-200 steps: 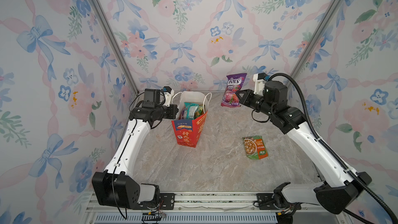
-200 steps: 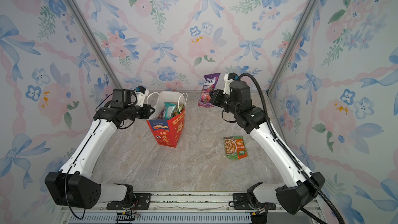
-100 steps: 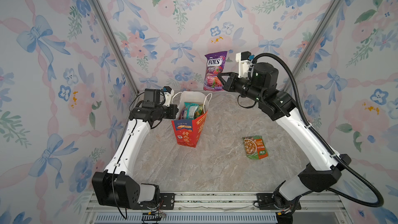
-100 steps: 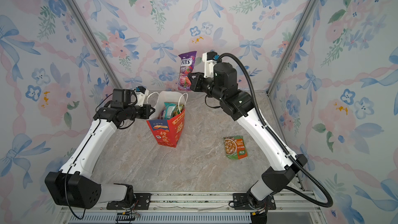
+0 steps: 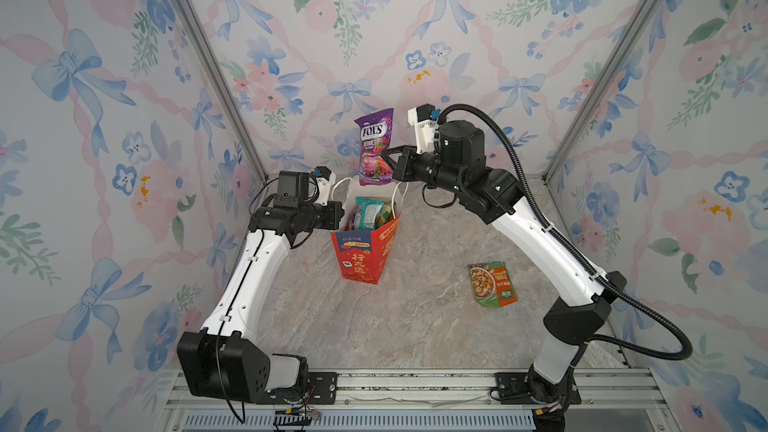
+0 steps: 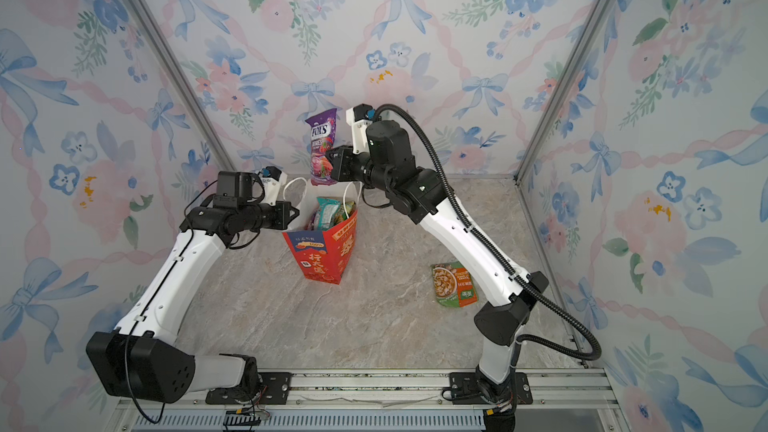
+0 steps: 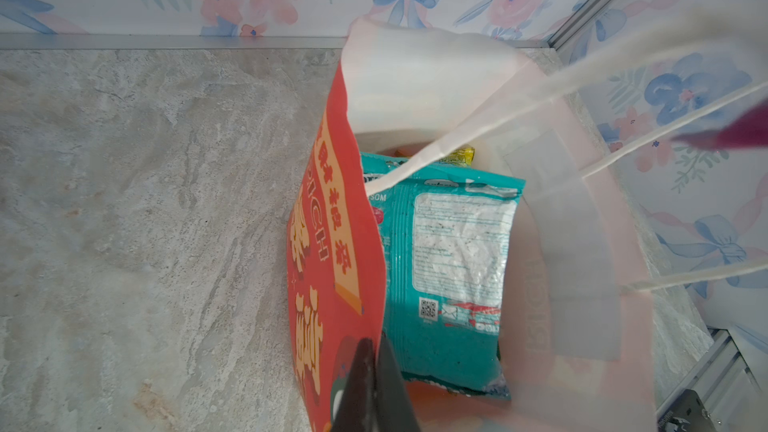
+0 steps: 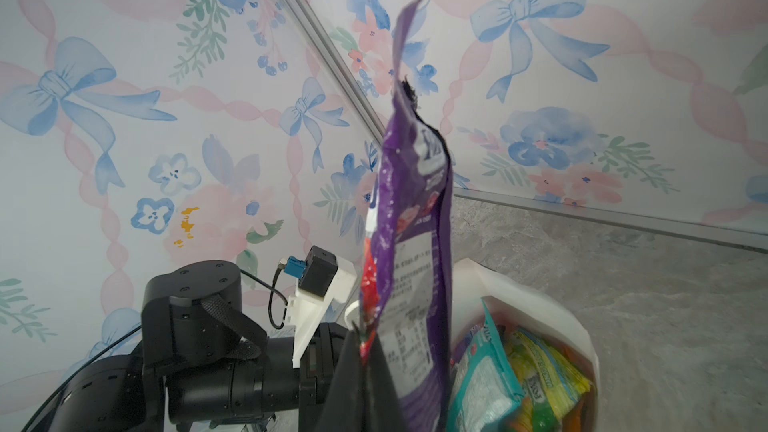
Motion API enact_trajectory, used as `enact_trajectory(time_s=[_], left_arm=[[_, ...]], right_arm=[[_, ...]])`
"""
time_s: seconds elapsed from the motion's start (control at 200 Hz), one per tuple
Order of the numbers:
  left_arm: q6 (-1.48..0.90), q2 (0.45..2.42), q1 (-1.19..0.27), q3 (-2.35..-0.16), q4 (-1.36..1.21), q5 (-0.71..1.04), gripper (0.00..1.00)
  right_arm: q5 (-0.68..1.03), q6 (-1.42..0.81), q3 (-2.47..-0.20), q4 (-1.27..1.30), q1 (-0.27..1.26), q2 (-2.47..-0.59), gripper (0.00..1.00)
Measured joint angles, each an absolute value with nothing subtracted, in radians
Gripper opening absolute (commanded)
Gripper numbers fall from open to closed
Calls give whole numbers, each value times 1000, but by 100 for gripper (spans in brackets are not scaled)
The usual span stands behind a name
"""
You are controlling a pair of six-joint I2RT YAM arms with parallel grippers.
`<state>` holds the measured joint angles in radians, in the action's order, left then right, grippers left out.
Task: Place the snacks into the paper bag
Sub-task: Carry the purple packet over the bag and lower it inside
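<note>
The purple FOX'S packet hangs with its lower edge above the teal packet. My right gripper keeps holding it until that packet's lower edge (image 5: 375,183) enters the bag's opening (image 5: 371,209).
The red-orange paper bag (image 5: 365,253) (image 6: 322,257) stands upright at mid-table, mouth open, with several snacks inside. My left gripper (image 5: 343,211) (image 7: 372,342) is shut on the bag's rim (image 7: 349,201), one finger on each side of the wall. A teal packet (image 7: 449,251) and a yellow one (image 7: 461,155) lie inside. My right gripper (image 5: 384,153) (image 8: 361,338) is shut on the right side edge of a purple FOX'S packet (image 5: 374,147) (image 6: 323,147) (image 8: 415,222), which stands upright above the bag's mouth. An orange-green packet (image 5: 492,284) (image 6: 454,284) lies flat on the table to the right.
The marble table top (image 5: 415,326) is closed in by floral walls at the back and both sides. A metal rail (image 5: 395,384) with the arm bases runs along the front. The bag's white cord handles (image 7: 623,60) hang across its opening.
My right gripper has carried the purple packet leftward from the back right to above the bag's mouth. The left arm and the bag have not moved.
</note>
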<state>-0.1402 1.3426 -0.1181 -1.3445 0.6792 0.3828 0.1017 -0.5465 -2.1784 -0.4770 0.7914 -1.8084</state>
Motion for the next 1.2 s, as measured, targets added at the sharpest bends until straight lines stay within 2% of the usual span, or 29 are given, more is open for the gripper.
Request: enact_trajectory(time_s=[0.23,0.535,0.905,1.2], left_arm=[[-140,1342,-118,-1345,680,383,0],[-140,1341,-118,-1345,680,382,0],[-140,1341,-118,-1345,680,382,0],[-140,1341,-118,-1345,680,382,0]], right_arm=[[105,-558,-2164,-475,808,-1810,0],[97,-568,-2019,-468,813,-1806,0],[65,-585,-1861,-450,813,-1687,0],[71,-649,-1819,-410,822,-1683,0]])
